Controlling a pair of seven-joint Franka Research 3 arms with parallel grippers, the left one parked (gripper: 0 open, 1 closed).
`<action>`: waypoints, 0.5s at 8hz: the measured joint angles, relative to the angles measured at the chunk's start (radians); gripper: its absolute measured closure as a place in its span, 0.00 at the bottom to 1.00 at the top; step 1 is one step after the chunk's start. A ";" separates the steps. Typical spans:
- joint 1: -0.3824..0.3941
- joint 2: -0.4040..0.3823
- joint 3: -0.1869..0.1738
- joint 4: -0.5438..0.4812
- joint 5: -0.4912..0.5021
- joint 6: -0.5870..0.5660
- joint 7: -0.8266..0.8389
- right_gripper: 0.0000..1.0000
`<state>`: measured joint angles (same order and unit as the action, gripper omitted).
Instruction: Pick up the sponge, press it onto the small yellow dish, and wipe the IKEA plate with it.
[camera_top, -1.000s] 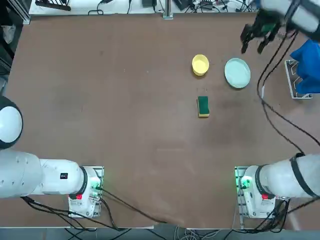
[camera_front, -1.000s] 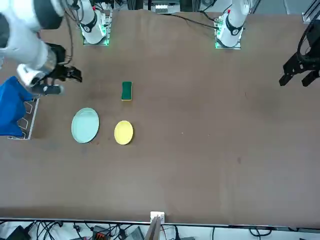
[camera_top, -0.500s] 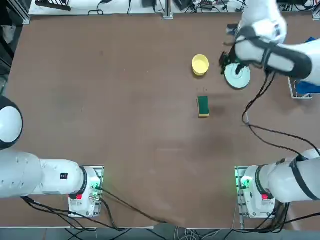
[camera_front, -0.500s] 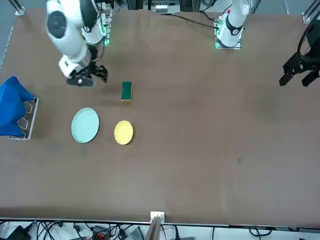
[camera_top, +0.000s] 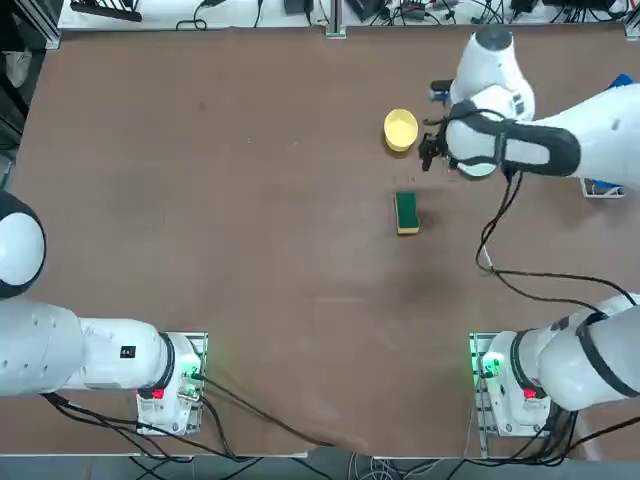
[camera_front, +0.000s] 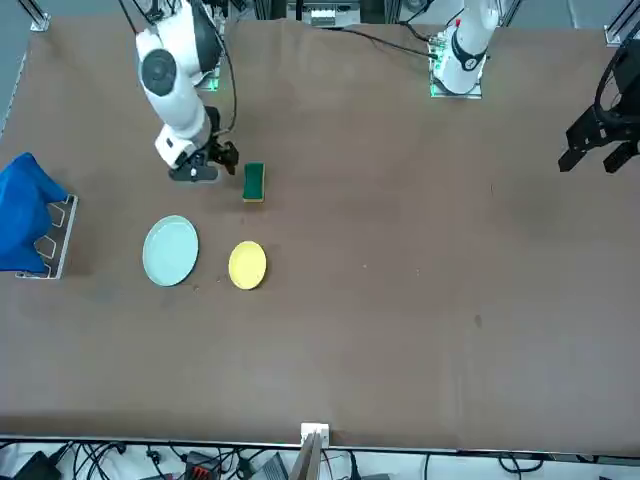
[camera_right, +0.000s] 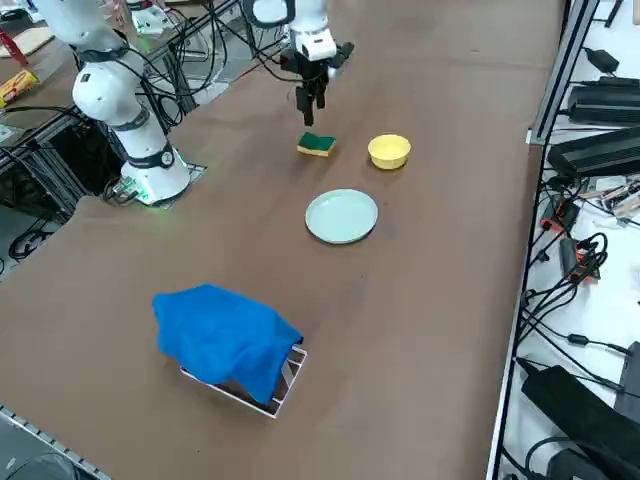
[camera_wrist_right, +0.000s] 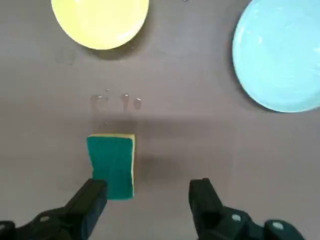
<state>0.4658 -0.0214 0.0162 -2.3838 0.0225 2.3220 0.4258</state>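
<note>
My right gripper reaches the sponge and grabs it by its middle (camera_front: 254, 182) next, which leaves its far-reaching part free to wipe the IKEA plate (camera_front: 170, 251).
The sponge (camera_top: 405, 212), dark green on top with yellow foam below, lies flat on the brown table (camera_top: 250, 230). Farther from the robot sit the small yellow dish (camera_top: 400, 130) and, to its right, the pale mint IKEA plate (camera_front: 170, 251). My right gripper (camera_top: 432, 150) hangs open above the table, near the sponge and to the sponge's right. In the wrist view the sponge (camera_wrist_right: 111, 165) lies by one fingertip (camera_wrist_right: 95, 192), partly inside the gap of the gripper (camera_wrist_right: 147, 187), with dish (camera_wrist_right: 100, 20) and plate (camera_wrist_right: 280, 55) beyond. Nothing is held.
A blue cloth (camera_right: 225, 340) is draped over a small wire rack (camera_front: 55, 240) at the table's right edge. The arm's black cable (camera_top: 495, 240) loops over the table right of the sponge. In the top view my right arm covers most of the plate.
My right arm has moved a short way in from the right and come lower, and now hangs just beyond the sponge. The gripper stayed open; sponge, dish and plate have not moved.
</note>
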 joint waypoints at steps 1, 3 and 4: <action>0.018 0.026 0.000 -0.016 0.000 0.050 0.013 0.00; 0.066 0.078 0.000 -0.032 0.000 0.132 0.083 0.00; 0.091 0.099 0.000 -0.033 0.000 0.159 0.120 0.00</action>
<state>0.5566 0.0777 0.0165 -2.4167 0.0226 2.4809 0.5455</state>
